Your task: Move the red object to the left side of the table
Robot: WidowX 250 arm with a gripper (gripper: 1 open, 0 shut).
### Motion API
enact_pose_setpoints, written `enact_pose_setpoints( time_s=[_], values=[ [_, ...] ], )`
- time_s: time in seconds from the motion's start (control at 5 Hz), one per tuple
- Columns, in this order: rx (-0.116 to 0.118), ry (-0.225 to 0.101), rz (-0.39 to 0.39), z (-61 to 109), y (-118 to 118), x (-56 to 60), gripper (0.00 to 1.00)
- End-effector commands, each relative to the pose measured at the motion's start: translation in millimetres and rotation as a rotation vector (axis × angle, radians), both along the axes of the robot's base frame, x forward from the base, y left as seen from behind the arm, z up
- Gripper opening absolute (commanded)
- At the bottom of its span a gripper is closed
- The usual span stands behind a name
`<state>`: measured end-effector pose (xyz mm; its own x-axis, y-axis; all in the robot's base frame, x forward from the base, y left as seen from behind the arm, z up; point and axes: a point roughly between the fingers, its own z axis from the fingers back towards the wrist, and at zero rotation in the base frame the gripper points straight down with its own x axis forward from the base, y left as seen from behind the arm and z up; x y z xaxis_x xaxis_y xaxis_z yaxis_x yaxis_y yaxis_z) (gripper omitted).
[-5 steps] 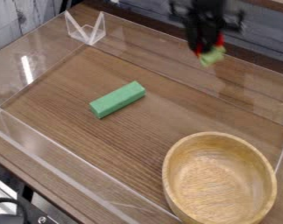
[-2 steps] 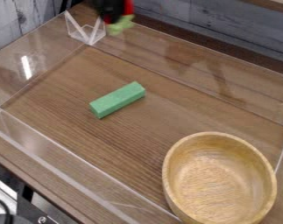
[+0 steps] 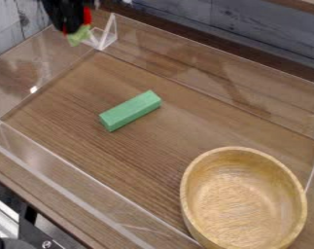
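My gripper should bring the red toy down before releasing it: the toy's green leafy tip hangs above the table at the table's far corner.
The red object (image 3: 74, 23), a small red toy with a green leafy tip hanging below it, is held in the air over the far left corner of the table (image 3: 198, 107). My dark gripper (image 3: 75, 29) comes down from the top edge of the camera view and is shut on it. The upper part of the gripper is cut off by the frame. The toy hangs above the clear wall at that corner and touches nothing else.
A green rectangular block (image 3: 129, 110) lies left of the table's middle. A round light wooden bowl (image 3: 244, 199) fills the near right corner. Low clear acrylic walls (image 3: 29, 73) border the tabletop, with a folded clear corner piece (image 3: 105, 31) at the far left.
My gripper has carried the red object from the far right side across the back of the table to the far left corner. Block and bowl have not moved.
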<state>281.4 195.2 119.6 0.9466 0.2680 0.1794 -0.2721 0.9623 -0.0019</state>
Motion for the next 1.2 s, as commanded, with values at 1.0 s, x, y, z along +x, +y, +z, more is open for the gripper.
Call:
enact_pose_setpoints(
  time_s=[1.0],
  values=[
    [0.089, 0.047, 0.018, -84.3, 18, 40.2, 0.00]
  ],
)
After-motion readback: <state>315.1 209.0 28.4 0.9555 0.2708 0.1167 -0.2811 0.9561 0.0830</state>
